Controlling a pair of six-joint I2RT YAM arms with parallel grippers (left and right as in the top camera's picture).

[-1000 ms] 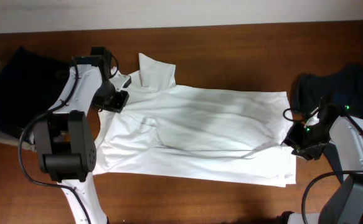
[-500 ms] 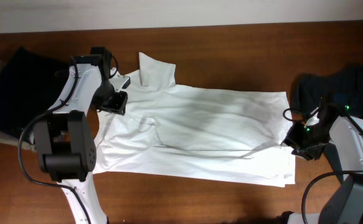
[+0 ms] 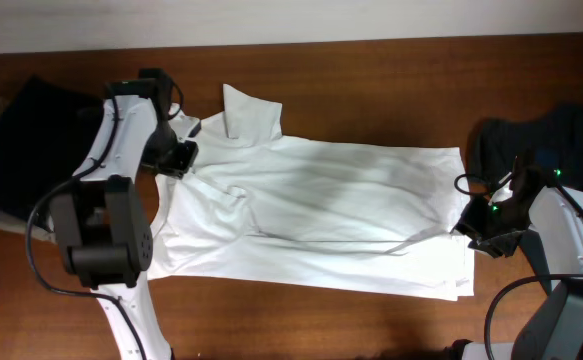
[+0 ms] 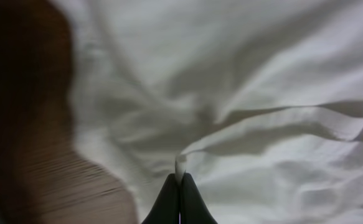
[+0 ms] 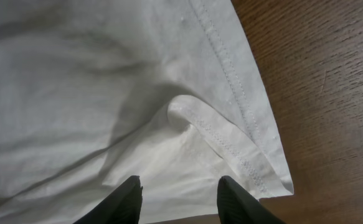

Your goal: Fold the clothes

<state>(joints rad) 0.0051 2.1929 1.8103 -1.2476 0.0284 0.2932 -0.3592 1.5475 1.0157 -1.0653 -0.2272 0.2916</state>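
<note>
My right gripper grabs the white shirt's hemmed edge (image 3: 461, 236) next, opposite my left gripper's pinch, to fold the shirt (image 3: 321, 210) lengthwise onto itself.
A white shirt (image 3: 321, 210) lies spread across the brown table, collar end at the left and hem at the right. My left gripper (image 3: 179, 160) is at the shirt's upper left corner. In the left wrist view it (image 4: 180, 178) is shut on a pinch of the white shirt (image 4: 262, 99). My right gripper (image 3: 476, 232) is at the shirt's right hem. In the right wrist view it (image 5: 178, 190) is open just above the hemmed edge of the shirt (image 5: 106, 93), with a folded hem strip (image 5: 225, 140) between the fingers.
A dark garment (image 3: 21, 140) lies at the table's left edge. Another dark garment (image 3: 536, 140) lies at the right, behind my right arm. Bare wood (image 5: 318, 93) shows to the right of the hem.
My left gripper has moved a little left and up, pulling the shirt's corner with it. The right arm has not moved.
</note>
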